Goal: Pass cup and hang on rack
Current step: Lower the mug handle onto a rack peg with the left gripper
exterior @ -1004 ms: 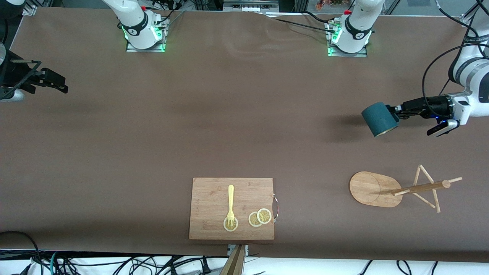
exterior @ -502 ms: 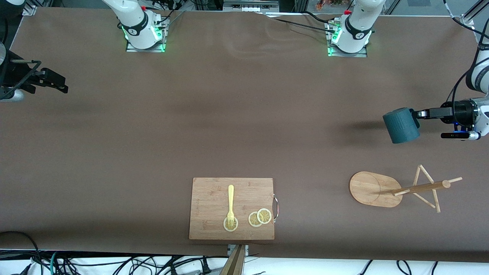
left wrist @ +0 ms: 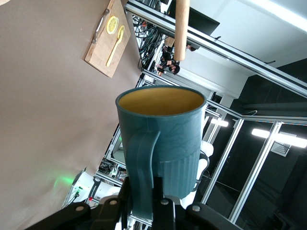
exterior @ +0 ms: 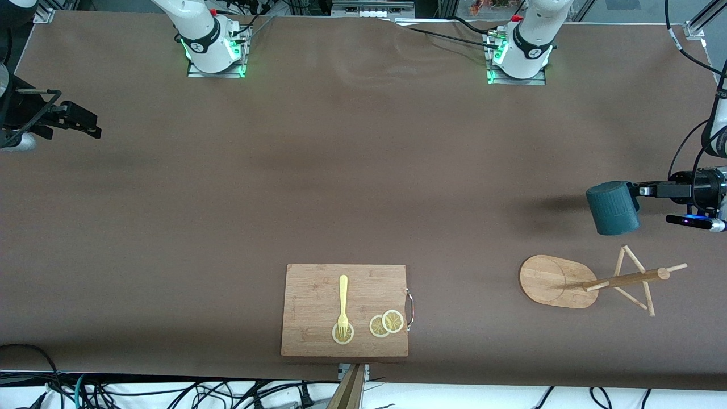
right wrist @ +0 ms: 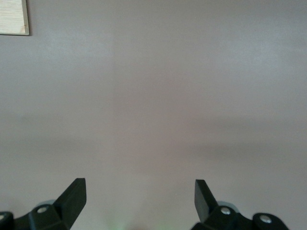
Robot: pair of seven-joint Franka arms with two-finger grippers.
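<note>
The teal cup (exterior: 613, 208) (left wrist: 163, 139) hangs in the air short of the pegs, so it needs to move about 7 cm toward the rack's pegs and about 4 cm down before my left gripper opens.
My left gripper (exterior: 642, 191) is shut on the handle of the dark teal cup (exterior: 613, 208) and holds it in the air over the table at the left arm's end, just beside the rack's pegs. In the left wrist view the cup (left wrist: 163, 139) shows its ochre inside, with the fingers (left wrist: 165, 203) pinching the handle and one of the rack's pegs (left wrist: 181, 28) ahead of the rim. The bamboo rack (exterior: 558, 281) stands on its oval base, its pole (exterior: 625, 279) and thin pegs bare. My right gripper (exterior: 79, 122) waits open at the right arm's end, nothing between its fingers (right wrist: 74, 196).
A bamboo cutting board (exterior: 345, 309) with a metal handle lies near the front edge, carrying a yellow fork (exterior: 342, 304) and lemon slices (exterior: 386, 324). One corner of the board (right wrist: 13, 17) shows in the right wrist view. The arm bases (exterior: 213, 48) stand along the back edge.
The left gripper has carried the cup toward the left arm's end of the table and closer to the rack, turning it so its mouth no longer shows from the front. The right arm has not moved.
</note>
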